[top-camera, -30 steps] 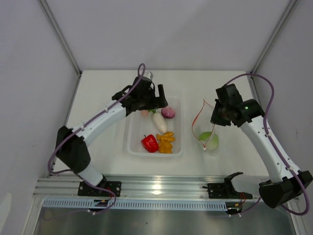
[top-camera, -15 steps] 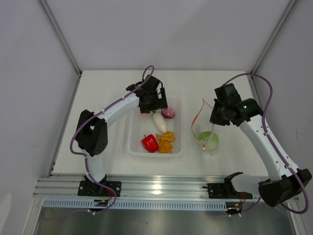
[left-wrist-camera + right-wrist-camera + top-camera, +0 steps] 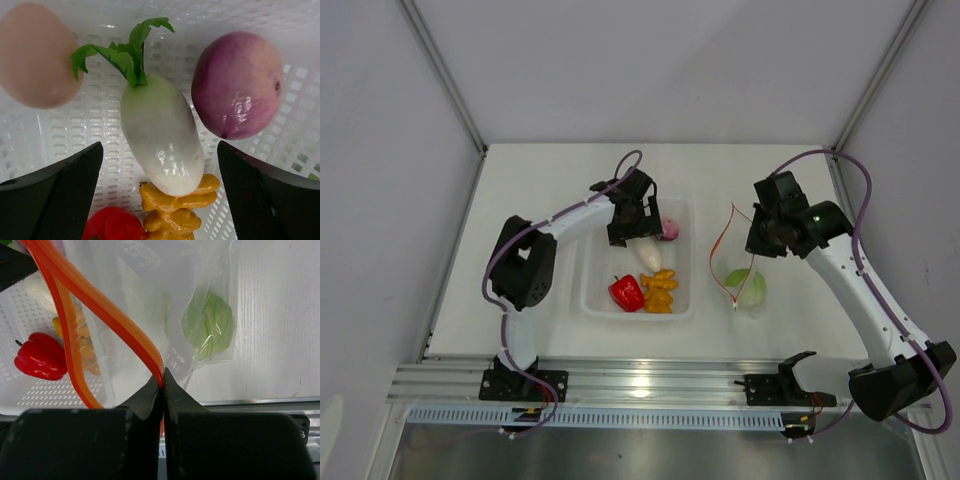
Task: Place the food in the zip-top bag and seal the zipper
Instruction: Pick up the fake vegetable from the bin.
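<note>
My left gripper grips the white radish (image 3: 648, 256) across its narrow sides next, so the radish's bare end stays free to enter the zip-top bag's opening.
My left gripper (image 3: 638, 214) (image 3: 159, 150) is open and hangs over the far end of the clear tray (image 3: 590, 296). Its fingers straddle the white radish (image 3: 648, 256) (image 3: 160, 135) without touching it. The purple onion (image 3: 669, 230) (image 3: 237, 85) lies to the radish's right and the pink round piece (image 3: 37, 55) to its left. The red pepper (image 3: 627, 291) and the orange-yellow piece (image 3: 660, 291) lie nearer. My right gripper (image 3: 757, 240) (image 3: 162, 377) is shut on the zipper (image 3: 115, 315) and holds the zip-top bag (image 3: 742, 272) up with its mouth open. The green cabbage (image 3: 748, 288) (image 3: 207, 325) is inside the bag.
The tray's perforated floor (image 3: 100, 125) and walls surround the food. White walls stand at the back and sides of the table. The arm bases and the metal rail (image 3: 640, 385) run along the near edge.
My left arm folded in and its gripper moved right and down over the tray's far end, onto the radish. The right gripper and bag barely moved.
</note>
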Controlling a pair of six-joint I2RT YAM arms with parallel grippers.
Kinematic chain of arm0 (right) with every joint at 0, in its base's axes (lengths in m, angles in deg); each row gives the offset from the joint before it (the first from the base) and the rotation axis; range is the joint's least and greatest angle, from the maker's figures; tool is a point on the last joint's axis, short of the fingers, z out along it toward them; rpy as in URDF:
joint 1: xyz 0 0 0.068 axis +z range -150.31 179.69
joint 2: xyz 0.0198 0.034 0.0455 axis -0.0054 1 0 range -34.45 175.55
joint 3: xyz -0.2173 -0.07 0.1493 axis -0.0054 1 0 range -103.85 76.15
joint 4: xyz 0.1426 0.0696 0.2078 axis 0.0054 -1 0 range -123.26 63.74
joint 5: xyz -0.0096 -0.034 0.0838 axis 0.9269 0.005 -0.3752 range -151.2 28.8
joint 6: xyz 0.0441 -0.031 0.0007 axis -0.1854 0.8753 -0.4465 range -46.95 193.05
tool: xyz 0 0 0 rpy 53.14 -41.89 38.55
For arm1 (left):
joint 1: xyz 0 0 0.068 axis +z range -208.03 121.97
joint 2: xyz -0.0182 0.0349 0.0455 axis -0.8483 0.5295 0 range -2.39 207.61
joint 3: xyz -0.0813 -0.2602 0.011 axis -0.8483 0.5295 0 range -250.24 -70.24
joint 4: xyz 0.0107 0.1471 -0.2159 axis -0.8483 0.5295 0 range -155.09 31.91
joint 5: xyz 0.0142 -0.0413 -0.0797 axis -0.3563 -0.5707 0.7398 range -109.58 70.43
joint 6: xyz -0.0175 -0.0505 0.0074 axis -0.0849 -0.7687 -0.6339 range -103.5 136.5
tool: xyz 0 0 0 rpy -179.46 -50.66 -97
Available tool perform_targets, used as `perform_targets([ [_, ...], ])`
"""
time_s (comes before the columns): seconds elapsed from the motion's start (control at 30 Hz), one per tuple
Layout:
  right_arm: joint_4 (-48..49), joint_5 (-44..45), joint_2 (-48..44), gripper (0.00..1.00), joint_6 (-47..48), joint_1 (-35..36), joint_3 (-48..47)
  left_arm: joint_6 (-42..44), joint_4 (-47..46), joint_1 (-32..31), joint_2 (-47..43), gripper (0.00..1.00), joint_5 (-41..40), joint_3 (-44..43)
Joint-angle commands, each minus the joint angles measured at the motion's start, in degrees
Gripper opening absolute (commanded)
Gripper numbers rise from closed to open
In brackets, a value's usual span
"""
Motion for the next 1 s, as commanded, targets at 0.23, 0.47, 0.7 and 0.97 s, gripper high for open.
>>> perform_targets([
  [0.23,0.5,0.8,0.1,0.00,-0.7,0.5,-0.2,-2.5,-3.3,-0.9,2.8,0.92,0.4,1.7],
  [0.47,0.2,0.8,0.1,0.00,-0.7,0.6,-0.3,-1.6,-5.9,-0.8,0.0,0.69,-1.2,4.4],
  [0.7,1.4,0.6,0.4,0.00,-1.0,0.8,1.1,0.1,-11.9,-0.8,-9.9,0.31,-3.5,11.5],
  [0.97,3.1,0.2,1.4,0.00,-1.4,0.9,2.2,2.1,-16.0,-1.5,-27.1,0.24,-3.3,19.4],
])
